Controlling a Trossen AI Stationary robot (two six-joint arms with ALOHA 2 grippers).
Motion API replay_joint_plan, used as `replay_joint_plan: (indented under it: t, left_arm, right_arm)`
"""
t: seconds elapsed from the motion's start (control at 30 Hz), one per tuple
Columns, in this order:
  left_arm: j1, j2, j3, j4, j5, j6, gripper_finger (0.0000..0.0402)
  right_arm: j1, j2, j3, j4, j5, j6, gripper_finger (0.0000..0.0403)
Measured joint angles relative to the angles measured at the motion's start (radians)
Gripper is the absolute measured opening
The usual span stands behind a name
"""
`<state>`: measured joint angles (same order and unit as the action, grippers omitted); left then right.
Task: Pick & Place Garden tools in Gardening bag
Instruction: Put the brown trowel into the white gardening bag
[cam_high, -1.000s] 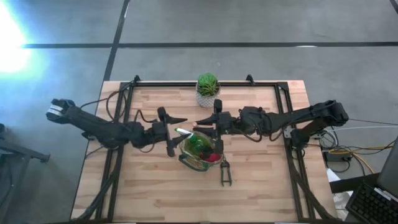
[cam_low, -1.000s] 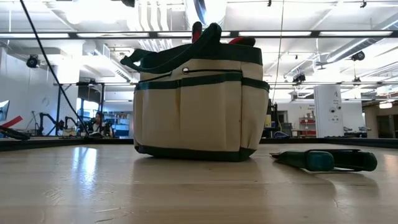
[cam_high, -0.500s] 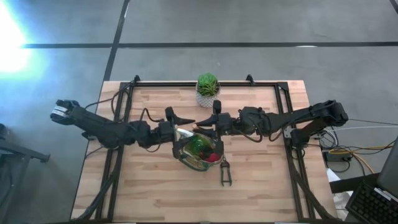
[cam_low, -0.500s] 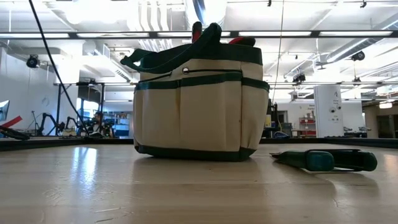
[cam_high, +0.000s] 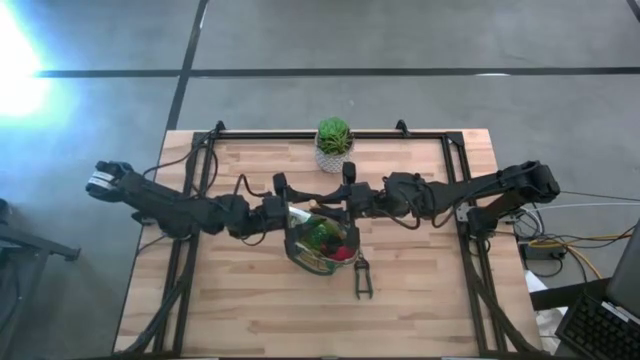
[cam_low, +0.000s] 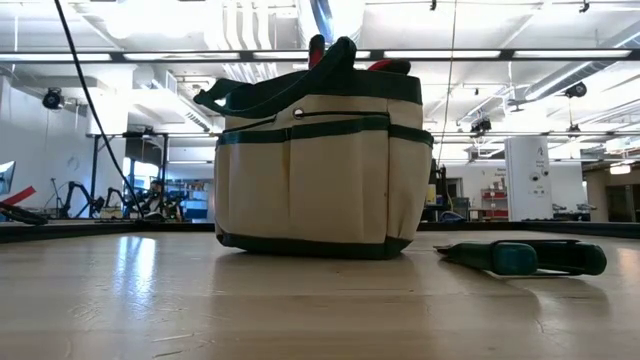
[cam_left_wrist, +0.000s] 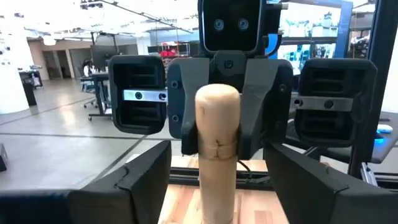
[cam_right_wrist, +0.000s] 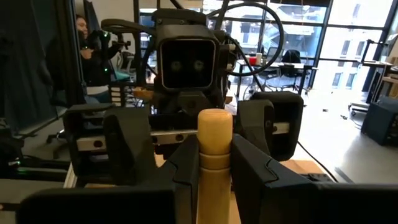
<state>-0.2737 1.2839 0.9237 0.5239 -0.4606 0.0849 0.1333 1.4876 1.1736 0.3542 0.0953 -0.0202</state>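
Observation:
I will next grab the tool's wooden handle below the rounded top (cam_left_wrist: 217, 168) with my left gripper, to take it over for the gardening bag.
An upright wooden tool handle (cam_right_wrist: 214, 134) stands in my shut right gripper (cam_right_wrist: 214, 171), above the far-left rim of the gardening bag (cam_high: 322, 262). The tool's lower end is hidden. My left gripper (cam_left_wrist: 217, 183) faces the right one, open, one finger on each side of the handle (cam_left_wrist: 217, 118) without touching it. The cream-and-olive bag (cam_low: 320, 170) stands on the table. A green spray bottle (cam_high: 318, 232) and a red piece (cam_high: 343, 253) are inside. A dark pruner (cam_high: 362, 280) lies flat beside the bag's near right. My right gripper pinches the wooden handle below its rounded top (cam_right_wrist: 214, 155) between its two fingers (cam_right_wrist: 186, 171). The fingers come in level from the table's right and lie across the handle. The handle stands upright, its top rising above the fingers.
A green plant in a white pot (cam_high: 333, 145) stands at the table's far edge, behind the grippers. The pruner's teal handles (cam_low: 525, 258) show right of the bag in the low view. Bare wood lies along the table's near side and left part.
My left gripper has moved toward the table's right and slightly up, closing in on the right gripper and the handle, and has stayed open. The right gripper and the handle have kept still.

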Motion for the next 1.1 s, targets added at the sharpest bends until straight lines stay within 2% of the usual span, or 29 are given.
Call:
replay_joint_plan:
  t: [0.13, 0.53, 0.93, 1.0, 1.1]
  left_arm:
    - [0.004, 0.000, -0.004, -0.001, 0.004, -0.037, 0.0223]
    - [0.006, -0.002, -0.008, -0.018, 0.025, -0.025, 0.0075]
    - [0.006, -0.002, -0.007, -0.041, 0.031, -0.013, 0.0073]
    - [0.006, -0.002, -0.007, -0.042, 0.033, -0.012, 0.0073]
    - [0.007, -0.004, -0.007, -0.060, 0.032, -0.001, 0.0073]
  right_arm:
    - [0.000, 0.000, 0.000, 0.001, -0.021, 0.000, 0.0050]
    - [0.000, -0.001, 0.005, 0.008, -0.053, 0.012, 0.0050]
    - [0.000, -0.001, 0.006, -0.008, -0.067, 0.015, 0.0050]
    - [0.001, -0.001, 0.009, -0.012, -0.067, 0.028, 0.0071]
    - [0.002, -0.008, 0.018, -0.004, -0.067, 0.075, 0.0131]
